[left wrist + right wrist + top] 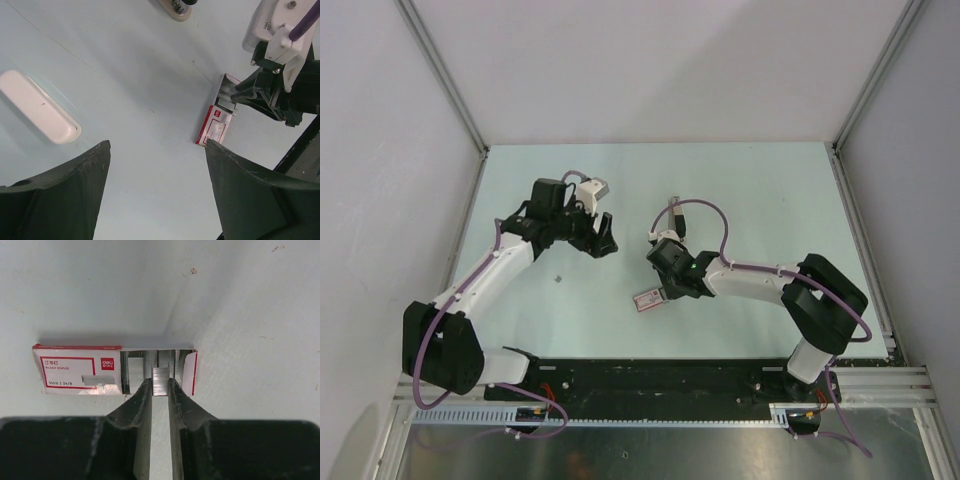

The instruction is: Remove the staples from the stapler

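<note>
My right gripper holds the strip of staples above the staple box's (646, 298) open end. It should release the strip now, because the strip would end up inside.
The stapler (40, 112), a slim white oblong, lies flat on the table at the left of the left wrist view. My left gripper (157, 142) (602, 240) is open over bare table to the stapler's right, with nothing between its fingers. My right gripper (160, 385) (665, 285) is shut on a short grey strip of staples (160, 381). It holds the strip at the open end of a red-and-white staple box (75, 370) (646, 298) (215, 125). More grey strips stand inside that open end.
A beige piece with dark parts (175, 7) shows at the top edge of the left wrist view. A tiny grey speck (557, 279) lies on the table in front of the left arm. White walls enclose the table on three sides.
</note>
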Controlling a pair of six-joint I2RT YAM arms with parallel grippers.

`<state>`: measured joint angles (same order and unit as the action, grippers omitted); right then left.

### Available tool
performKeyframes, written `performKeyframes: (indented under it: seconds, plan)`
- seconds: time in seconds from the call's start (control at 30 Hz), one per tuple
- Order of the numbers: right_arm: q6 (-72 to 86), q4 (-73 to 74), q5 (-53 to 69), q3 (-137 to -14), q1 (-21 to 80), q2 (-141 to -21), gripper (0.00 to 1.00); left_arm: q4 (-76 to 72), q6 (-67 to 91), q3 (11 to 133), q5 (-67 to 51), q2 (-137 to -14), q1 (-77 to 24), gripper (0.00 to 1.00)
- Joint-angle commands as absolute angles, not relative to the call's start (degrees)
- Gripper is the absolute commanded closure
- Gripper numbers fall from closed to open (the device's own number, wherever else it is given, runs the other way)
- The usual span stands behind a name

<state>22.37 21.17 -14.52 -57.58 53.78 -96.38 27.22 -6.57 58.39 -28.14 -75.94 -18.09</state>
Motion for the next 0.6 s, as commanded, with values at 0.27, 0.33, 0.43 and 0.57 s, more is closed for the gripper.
performKeyframes:
  seconds: [0.27,0.33,0.43,0.57]
  plan:
    - [23.06,20.89,-13.63,-59.63,54.31,-97.18,0.71,27.04,-10.55,58.14,-27.69,-73.76,-19.01,0.18]
    - [23.1,20.91,-13.51,-59.67,54.31,-96.98,0.67,27.17,-10.66,58.15,-27.53,-73.77,-19.17,0.18]
    - [23.09,20.98,-13.32,-59.63,54.25,-96.39,0.61,27.24,-10.86,58.18,-27.25,-73.81,-19.5,0.18]
    - [23.43,21.12,-13.05,-59.65,54.23,-94.74,0.59,27.45,-11.14,58.41,-26.96,-73.76,-19.67,0.17]
